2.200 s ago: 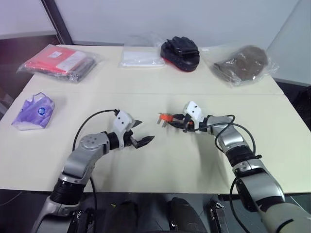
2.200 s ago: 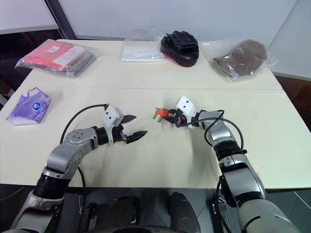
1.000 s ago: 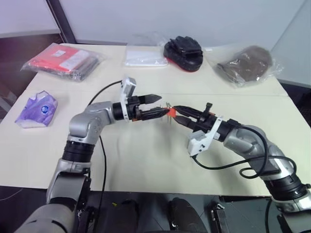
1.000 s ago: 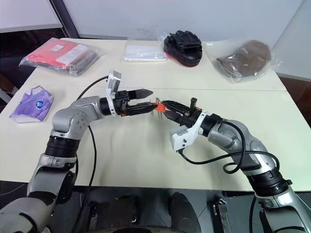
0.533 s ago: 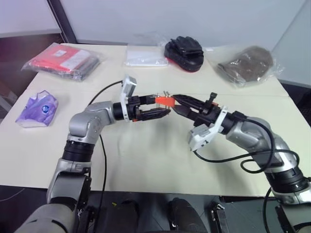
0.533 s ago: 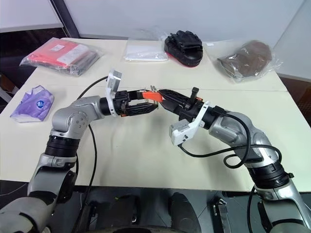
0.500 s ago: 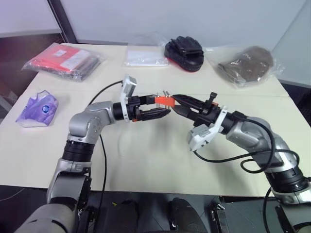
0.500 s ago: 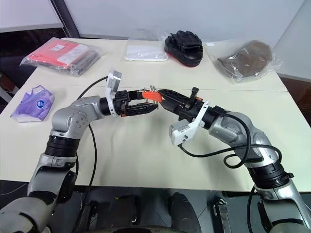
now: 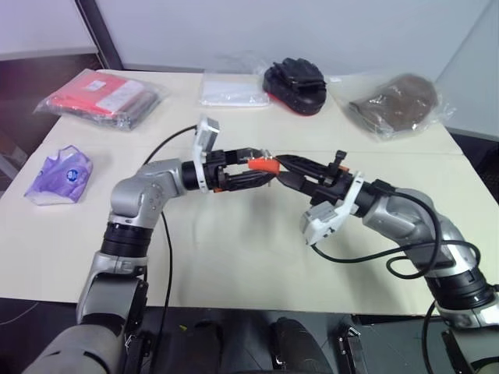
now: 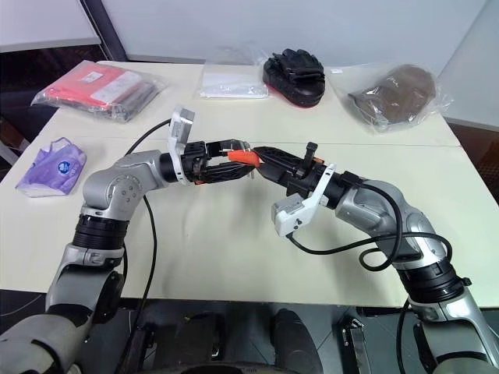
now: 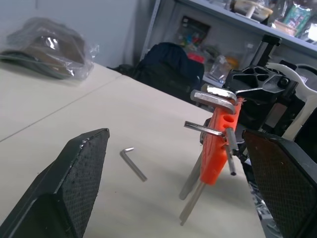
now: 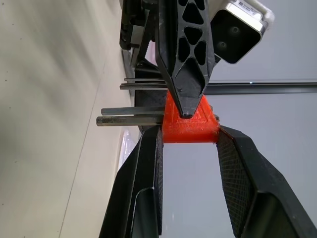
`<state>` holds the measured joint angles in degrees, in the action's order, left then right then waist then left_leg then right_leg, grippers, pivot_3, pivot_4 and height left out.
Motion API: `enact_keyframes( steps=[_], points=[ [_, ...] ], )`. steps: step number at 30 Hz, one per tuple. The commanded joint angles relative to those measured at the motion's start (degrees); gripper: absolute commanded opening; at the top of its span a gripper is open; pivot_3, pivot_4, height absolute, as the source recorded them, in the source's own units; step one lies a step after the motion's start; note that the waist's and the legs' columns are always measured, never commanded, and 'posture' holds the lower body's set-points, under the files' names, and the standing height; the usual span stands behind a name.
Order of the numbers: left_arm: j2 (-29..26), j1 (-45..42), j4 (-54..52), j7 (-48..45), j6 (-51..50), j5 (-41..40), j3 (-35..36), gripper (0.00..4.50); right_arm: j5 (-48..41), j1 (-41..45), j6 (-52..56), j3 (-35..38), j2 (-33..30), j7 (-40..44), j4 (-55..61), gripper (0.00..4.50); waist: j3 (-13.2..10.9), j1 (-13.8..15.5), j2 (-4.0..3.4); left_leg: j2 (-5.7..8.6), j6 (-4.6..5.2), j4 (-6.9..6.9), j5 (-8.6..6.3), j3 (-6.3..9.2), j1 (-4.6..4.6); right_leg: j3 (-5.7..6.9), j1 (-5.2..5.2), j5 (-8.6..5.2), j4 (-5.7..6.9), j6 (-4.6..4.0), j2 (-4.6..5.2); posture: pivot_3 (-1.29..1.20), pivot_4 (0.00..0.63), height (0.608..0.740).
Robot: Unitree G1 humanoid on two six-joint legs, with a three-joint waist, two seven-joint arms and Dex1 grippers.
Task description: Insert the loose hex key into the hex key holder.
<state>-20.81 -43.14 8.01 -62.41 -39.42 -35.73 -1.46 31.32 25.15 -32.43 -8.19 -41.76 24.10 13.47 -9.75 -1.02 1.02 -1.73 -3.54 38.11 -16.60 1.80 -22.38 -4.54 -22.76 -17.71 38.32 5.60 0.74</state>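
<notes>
The loose hex key needs the hex key holder's hole (image 11: 228,118) free, so I should hold the holder by its orange body (image 11: 214,152) with my left gripper.
The hex key holder (image 9: 265,164), a small orange block with grey keys sticking out, hangs above the table's middle. My right gripper (image 12: 190,135) is shut on it, one finger on each side. My left gripper (image 9: 263,165) faces it from the left, open wide, its fingers (image 11: 81,173) on the far and near sides of the holder (image 11: 218,148). One left finger crosses right in front of the block (image 12: 190,126); I cannot tell whether it touches. The loose hex key (image 11: 133,164), a thin bent grey rod, lies flat on the table under the grippers.
Along the table's far edge lie a red packet in a clear bag (image 9: 97,97), a white bag (image 9: 230,89), a black padded item (image 9: 295,82) and a brown cap in plastic (image 9: 394,101). A purple pouch (image 9: 58,175) sits at the left.
Two seconds ago both grippers sat low and apart; they have risen and met. In the last second my right gripper lifted the holder slightly between the left fingers, then stayed still.
</notes>
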Motion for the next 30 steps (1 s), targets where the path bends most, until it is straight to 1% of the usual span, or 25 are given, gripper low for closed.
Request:
enact_keyframes(
  steps=[1,2,3,6,7,8,21,22,23,30],
  points=[
    [0.04,-1.13,-2.09,-0.62,0.33,-1.20,0.77,3.91,-1.33,0.04,-0.07,1.18,-0.10,-0.01,1.18,0.97,0.00,0.00,0.00,0.00,0.00,0.00,0.00,0.00,0.00,0.00,0.00,0.00,0.00,0.00,0.00,0.00,0.150,0.740],
    [0.03,-1.10,-2.11,-0.65,0.36,-1.16,0.73,3.61,-1.33,0.04,-0.08,1.17,-0.10,0.03,1.18,0.97,0.00,0.00,0.00,0.00,0.00,0.00,0.00,0.00,0.00,0.00,0.00,0.00,0.00,0.00,0.00,0.00,0.150,0.740],
    [0.07,-1.04,-2.17,-0.65,0.37,-1.12,0.67,3.17,-1.40,-0.01,-0.06,1.21,-0.12,0.08,1.19,0.97,0.00,0.01,0.00,0.00,0.00,0.00,0.00,0.00,0.00,0.00,0.00,0.00,0.00,0.00,0.00,0.00,0.150,0.740],
    [0.21,-0.89,-2.18,-0.76,0.49,-0.88,0.55,1.63,-1.54,-0.04,-0.03,1.23,-0.19,0.22,1.16,0.97,0.00,0.00,0.00,0.00,0.00,0.00,0.00,-0.01,0.00,0.00,0.00,0.00,0.00,0.00,0.00,0.00,0.150,0.740],
    [0.32,-0.84,-2.26,-0.75,0.47,-0.79,0.56,1.06,-1.58,-0.05,0.02,1.24,-0.23,0.25,1.17,0.97,0.00,0.02,0.00,0.00,0.00,0.00,0.00,0.00,0.00,0.00,0.00,0.00,0.00,0.00,0.00,0.00,0.150,0.740],
    [0.42,-0.82,-2.35,-0.30,0.50,-0.39,0.46,0.63,-1.64,-0.06,0.07,1.23,-0.27,0.30,1.17,0.97,0.00,0.04,0.00,0.00,0.00,0.01,0.00,-0.01,0.00,0.00,0.00,0.00,0.00,0.00,0.00,0.00,0.150,0.740],
    [1.27,-0.93,-2.29,-0.26,0.35,-1.15,0.71,0.63,-1.90,-0.24,-0.26,0.20,-0.09,1.68,1.65,0.97,0.00,0.01,0.00,0.00,0.00,0.01,0.00,0.00,0.00,-0.01,0.00,0.00,0.01,0.00,0.00,0.00,0.150,0.740],
    [1.33,-0.93,-2.26,-0.30,0.33,-1.22,0.75,0.10,-1.90,-0.23,-0.25,0.19,-0.09,1.72,1.58,0.97,0.00,0.01,0.00,0.00,0.00,0.01,0.00,0.00,0.00,-0.01,0.00,0.00,0.01,0.00,0.00,0.00,0.150,0.740],
    [1.37,-0.94,-2.23,-0.39,0.33,-1.24,0.73,0.02,-1.90,-0.22,-0.27,0.19,-0.11,1.77,1.50,0.97,0.00,0.01,0.00,0.00,0.00,0.01,0.00,0.00,0.00,-0.01,0.00,0.00,0.01,0.00,0.00,0.00,0.150,0.740],
    [1.48,-0.82,-2.24,-0.32,1.04,-0.26,0.19,0.02,-1.86,-0.66,-0.24,0.10,-0.15,2.12,1.49,0.97,0.00,0.01,0.00,0.00,0.00,0.02,0.00,-0.01,0.00,-0.01,0.00,0.00,0.01,0.00,0.00,0.00,0.150,0.740]
  ],
)
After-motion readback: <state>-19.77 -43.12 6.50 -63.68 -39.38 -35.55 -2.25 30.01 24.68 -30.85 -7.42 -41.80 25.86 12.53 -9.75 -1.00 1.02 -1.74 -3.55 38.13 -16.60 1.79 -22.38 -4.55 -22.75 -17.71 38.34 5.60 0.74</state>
